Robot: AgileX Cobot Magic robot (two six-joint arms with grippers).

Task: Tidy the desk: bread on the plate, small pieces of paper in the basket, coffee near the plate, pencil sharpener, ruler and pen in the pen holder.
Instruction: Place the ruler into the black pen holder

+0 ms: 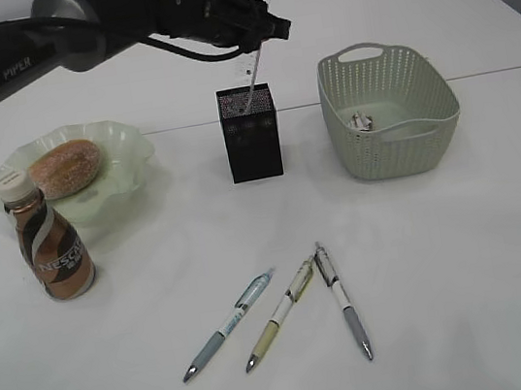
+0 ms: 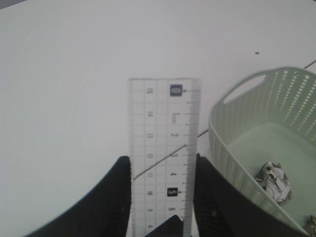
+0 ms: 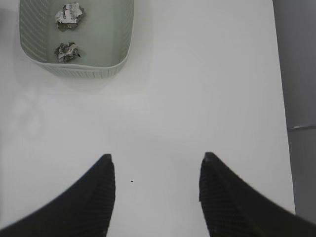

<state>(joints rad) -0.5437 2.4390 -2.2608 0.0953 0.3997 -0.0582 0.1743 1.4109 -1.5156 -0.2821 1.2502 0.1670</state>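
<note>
The ruler's lower end [image 1: 250,101] stands in the pen holder's opening [image 1: 245,105] and would stay in it if my left gripper opened now, so it is time to release the ruler.
My left gripper [image 1: 261,36] reaches across above the black mesh pen holder [image 1: 252,147], shut on the clear ruler [image 1: 256,76]. The ruler hangs edge-on, and its lower end meets the holder's mouth. In the left wrist view the ruler [image 2: 163,118] sits between my left gripper's [image 2: 162,165] two fingers. The bread [image 1: 65,167] lies on the green plate [image 1: 129,136], with the coffee [image 1: 51,248] upright in front of it. Three pens [image 1: 280,312] lie on the desk [image 1: 449,275]. My right gripper [image 3: 157,165] is open over bare desk. The pencil sharpener is out of view.
The basket [image 1: 395,145] stands to the right of the holder with small pieces of paper [image 1: 362,122] inside. The basket [image 3: 79,69] and its paper [image 3: 65,51] show at the right wrist view's top left. The basket [image 2: 222,148] lies right of the ruler.
</note>
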